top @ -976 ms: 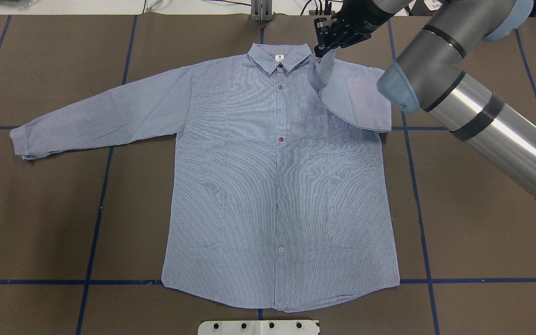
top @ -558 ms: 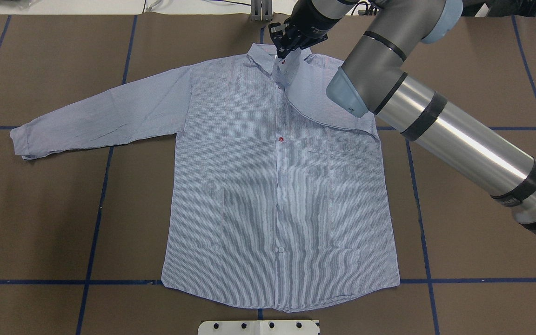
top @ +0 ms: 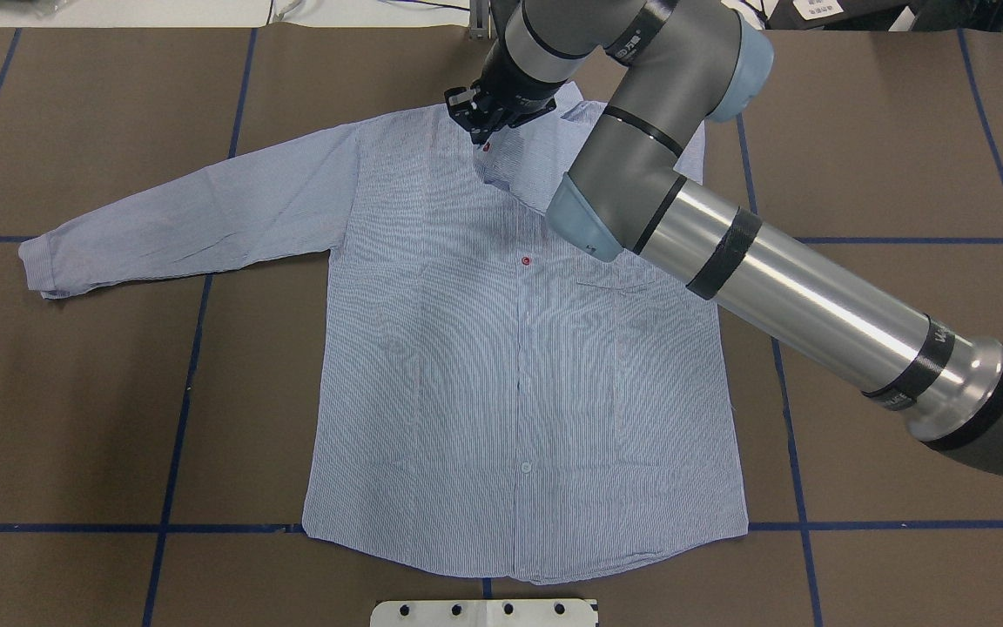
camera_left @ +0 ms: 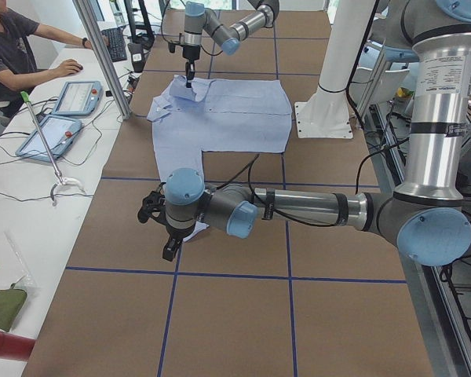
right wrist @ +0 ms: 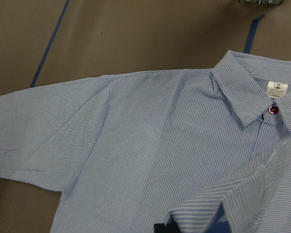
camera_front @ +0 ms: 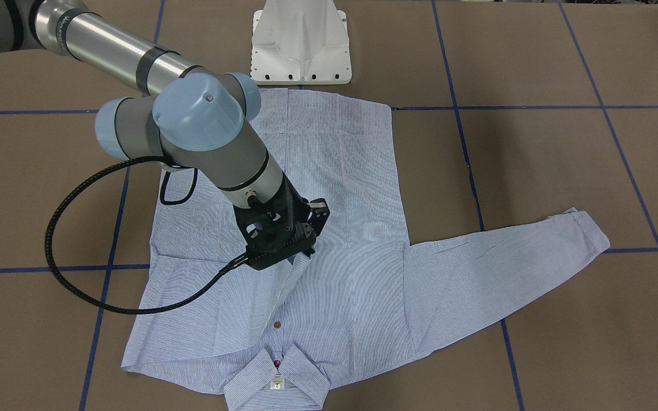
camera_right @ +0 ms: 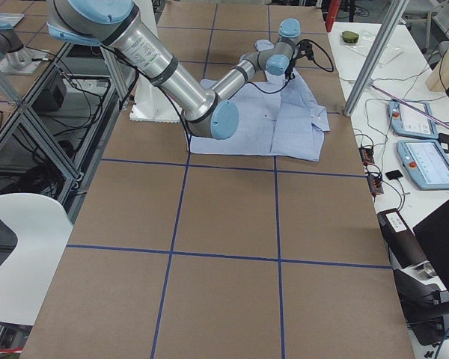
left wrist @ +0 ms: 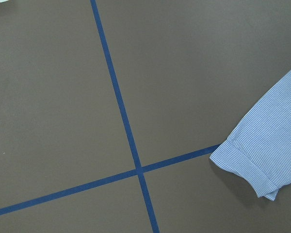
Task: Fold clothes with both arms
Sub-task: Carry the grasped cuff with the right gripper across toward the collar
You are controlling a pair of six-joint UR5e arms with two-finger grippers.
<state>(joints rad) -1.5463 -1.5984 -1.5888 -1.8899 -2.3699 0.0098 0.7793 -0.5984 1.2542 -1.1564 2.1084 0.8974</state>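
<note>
The sleeve slopes up from the chest to my right gripper's fingers, so the cuff should go about 7 cm farther across next, toward the other sleeve, before the gripper releases it.
The light blue striped shirt lies flat, front up, collar at the table's far side. My right gripper is shut on the right sleeve's cuff, holding it just above the chest beside the collar, so that sleeve is folded across the upper front. In the front-facing view the right gripper pinches the cuff over the button line. The left sleeve lies stretched out. My left gripper hovers near that sleeve's cuff; I cannot tell whether it is open or shut.
The white pedestal base stands at the near table edge behind the shirt's hem. Blue tape lines cross the brown table. A person sits at a side desk with tablets beyond a metal post.
My right gripper has carried the right cuff leftward, from over the right shoulder to past the collar, laying the sleeve across the upper chest. The rest of the shirt has not moved.
</note>
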